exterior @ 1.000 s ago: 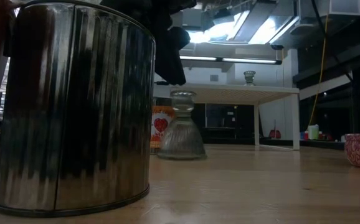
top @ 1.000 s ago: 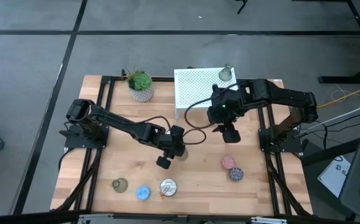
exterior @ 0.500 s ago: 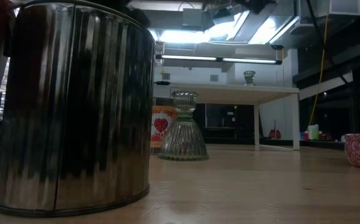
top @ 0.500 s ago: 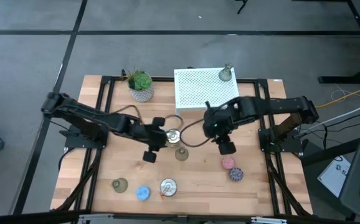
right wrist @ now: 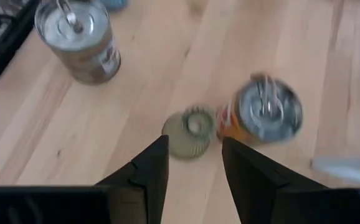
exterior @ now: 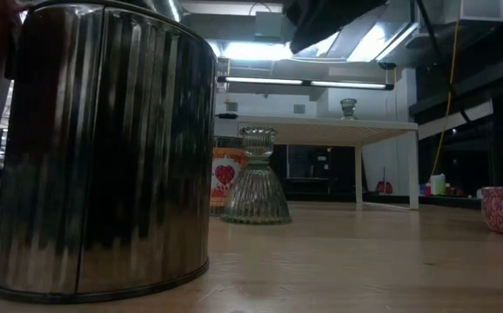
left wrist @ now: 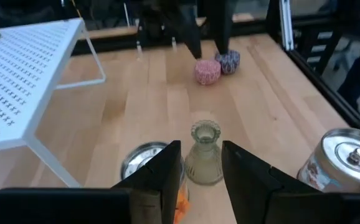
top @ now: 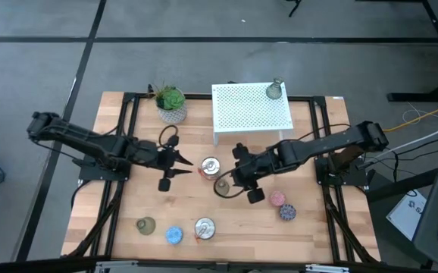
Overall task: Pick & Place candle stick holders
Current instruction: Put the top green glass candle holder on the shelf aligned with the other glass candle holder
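The robot needs to place the holder, so its right gripper should next grab the candle stick holder (right wrist: pixel 183 140) by its top rim (right wrist: pixel 197 120).
One olive-grey candle stick holder (top: pixel 221 186) stands on its wide base at mid-table; it also shows in the low view (exterior: pixel 254 178). My right gripper (top: pixel 240 180) is open just above and to the right of it, and the right wrist view looks down on the holder (right wrist: pixel 188 134) past the open fingers (right wrist: pixel 195 168). My left gripper (top: pixel 183 162) is open and empty to its left, apart from it, and sees the holder (left wrist: pixel 205 152) ahead. A second holder (top: pixel 145 224) stands near the front left. A third (top: pixel 274 91) stands on the white rack (top: pixel 249 114).
An orange can (top: pixel 210 165) stands close beside the middle holder. A silver can (top: pixel 204 227) and a blue disc (top: pixel 174 235) are near the front edge. Pink (top: pixel 277 199) and purple (top: pixel 287 212) discs lie at the right. A potted plant (top: pixel 172 105) is at the back.
My left gripper has drawn back from the middle holder toward the table's left edge, leaving it standing. My right gripper has come from beside the white rack toward the near edge and the left, down toward the middle holder.
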